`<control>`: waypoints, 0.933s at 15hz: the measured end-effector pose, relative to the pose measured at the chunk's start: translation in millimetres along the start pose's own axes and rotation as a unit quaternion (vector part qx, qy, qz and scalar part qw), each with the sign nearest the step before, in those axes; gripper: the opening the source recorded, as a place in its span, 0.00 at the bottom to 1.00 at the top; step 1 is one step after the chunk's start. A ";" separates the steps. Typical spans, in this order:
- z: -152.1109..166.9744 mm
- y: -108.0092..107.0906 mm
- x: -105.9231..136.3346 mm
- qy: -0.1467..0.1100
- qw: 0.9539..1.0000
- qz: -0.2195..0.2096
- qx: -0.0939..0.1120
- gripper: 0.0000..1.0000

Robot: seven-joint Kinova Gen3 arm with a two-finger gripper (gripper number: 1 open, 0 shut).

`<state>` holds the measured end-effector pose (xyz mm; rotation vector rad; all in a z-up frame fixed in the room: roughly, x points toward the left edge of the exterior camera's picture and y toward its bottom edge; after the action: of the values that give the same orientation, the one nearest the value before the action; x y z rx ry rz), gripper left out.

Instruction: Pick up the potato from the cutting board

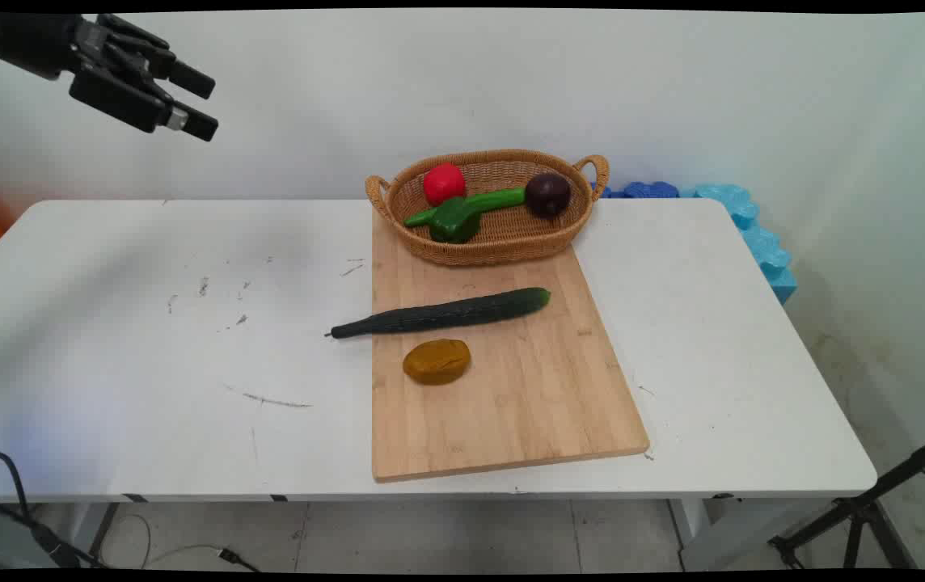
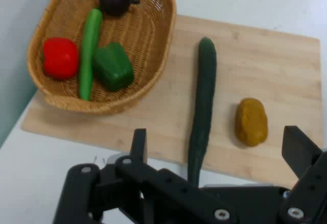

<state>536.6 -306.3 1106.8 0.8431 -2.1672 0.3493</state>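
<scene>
The gripper grabs the yellow-brown potato by its two long sides next, to add it to the wicker basket [image 1: 503, 242].
My gripper [image 1: 202, 103] hangs high at the upper left, well above the table, open and holding nothing; in the hand view its fingers [image 2: 139, 143] stand wide apart. A long dark green cucumber [image 1: 440, 313] lies across the wooden cutting board [image 1: 503, 388], its thin end reaching onto the table. A brown potato [image 1: 437, 360] rests just in front of it. At the board's far end a wicker basket [image 1: 503, 242] holds a red pepper [image 1: 444, 183], a green pepper [image 1: 453, 220], a light green long vegetable [image 1: 495, 200] and a dark purple round one [image 1: 548, 194].
The white table [image 1: 147, 364] has scuff marks on its left half. Blue foam pieces [image 1: 753, 234] sit off the far right corner. A black tripod [image 1: 867, 509] stands at the lower right, and cables [image 1: 10, 501] hang at the lower left.
</scene>
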 end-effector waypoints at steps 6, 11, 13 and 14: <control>40.8 19.4 8.4 0.004 1.000 -0.004 0.019 1.00; 100.8 45.1 4.8 -0.021 0.999 -0.005 0.028 1.00; 122.4 54.6 0.9 -0.033 0.999 -0.006 0.027 1.00; 130.8 58.3 -0.8 -0.037 0.999 -0.007 0.026 1.00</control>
<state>424.3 -326.4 1020.3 0.9134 -2.2270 0.3745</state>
